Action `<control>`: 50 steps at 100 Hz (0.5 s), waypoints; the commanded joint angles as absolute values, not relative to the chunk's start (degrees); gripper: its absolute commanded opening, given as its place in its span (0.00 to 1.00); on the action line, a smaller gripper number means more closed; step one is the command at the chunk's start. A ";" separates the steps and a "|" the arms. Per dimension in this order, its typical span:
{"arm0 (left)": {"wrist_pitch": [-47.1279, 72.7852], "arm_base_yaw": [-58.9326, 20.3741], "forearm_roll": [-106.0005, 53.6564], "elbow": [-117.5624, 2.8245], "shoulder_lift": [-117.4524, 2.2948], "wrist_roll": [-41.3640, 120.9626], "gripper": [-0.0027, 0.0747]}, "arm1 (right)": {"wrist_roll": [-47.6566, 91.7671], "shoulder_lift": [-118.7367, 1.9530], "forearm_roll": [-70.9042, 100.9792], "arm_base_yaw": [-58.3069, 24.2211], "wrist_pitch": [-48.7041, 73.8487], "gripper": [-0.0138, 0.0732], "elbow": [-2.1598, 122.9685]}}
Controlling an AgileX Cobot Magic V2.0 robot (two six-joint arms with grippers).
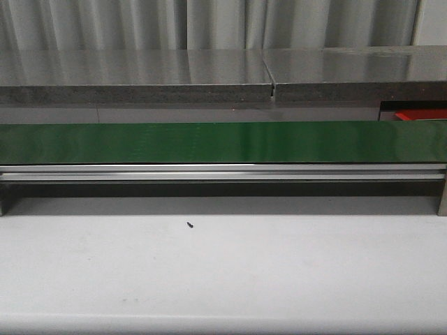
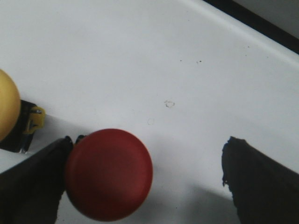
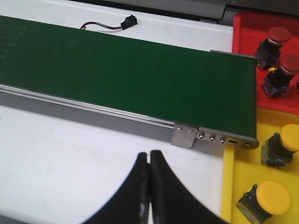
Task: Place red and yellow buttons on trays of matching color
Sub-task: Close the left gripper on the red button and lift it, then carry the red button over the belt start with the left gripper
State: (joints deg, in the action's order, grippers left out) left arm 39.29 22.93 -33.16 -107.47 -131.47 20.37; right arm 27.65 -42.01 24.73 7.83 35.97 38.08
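Note:
My left gripper should close on the red button now, because its fingers are on either side of the red button's cap (image 2: 109, 173) in the wrist view.
In the left wrist view my left gripper (image 2: 145, 179) is open over the white table, and a red button (image 2: 108, 174) stands between its fingers, close against one of them. A yellow button (image 2: 8, 112) on a black base sits just outside that finger. In the right wrist view my right gripper (image 3: 149, 161) is shut with nothing in it, above the table. Past the belt's end lie the red tray (image 3: 245, 30) with two red buttons (image 3: 275, 39) and the yellow tray (image 3: 233, 186) with two yellow buttons (image 3: 268, 198). Neither gripper shows in the front view.
A green conveyor belt (image 1: 223, 142) on an aluminium frame (image 1: 223, 172) runs across the table ahead. A small black speck (image 1: 189, 225) lies on the white table. A black connector with a cable (image 3: 126, 22) rests beyond the belt. A grey shelf (image 1: 223, 73) stands behind.

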 commanded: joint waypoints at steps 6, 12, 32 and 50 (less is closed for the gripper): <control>37.27 22.75 -34.97 -109.30 -128.00 19.90 0.68 | 28.16 -41.65 25.52 7.74 32.97 0.08 39.48; 37.27 22.75 -34.97 -109.30 -128.00 19.90 0.58 | 28.16 -41.65 25.52 7.74 32.97 0.08 39.48; 37.20 22.75 -34.87 -109.30 -128.00 19.90 0.24 | 28.16 -41.65 25.52 7.74 32.97 0.08 39.48; 37.80 22.75 -35.59 -109.30 -126.78 19.90 0.04 | 28.16 -41.65 25.52 7.74 32.97 0.08 39.48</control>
State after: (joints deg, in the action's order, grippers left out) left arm 39.10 22.93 -33.16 -107.47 -131.47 20.37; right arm 27.65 -42.01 24.73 7.83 35.97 38.08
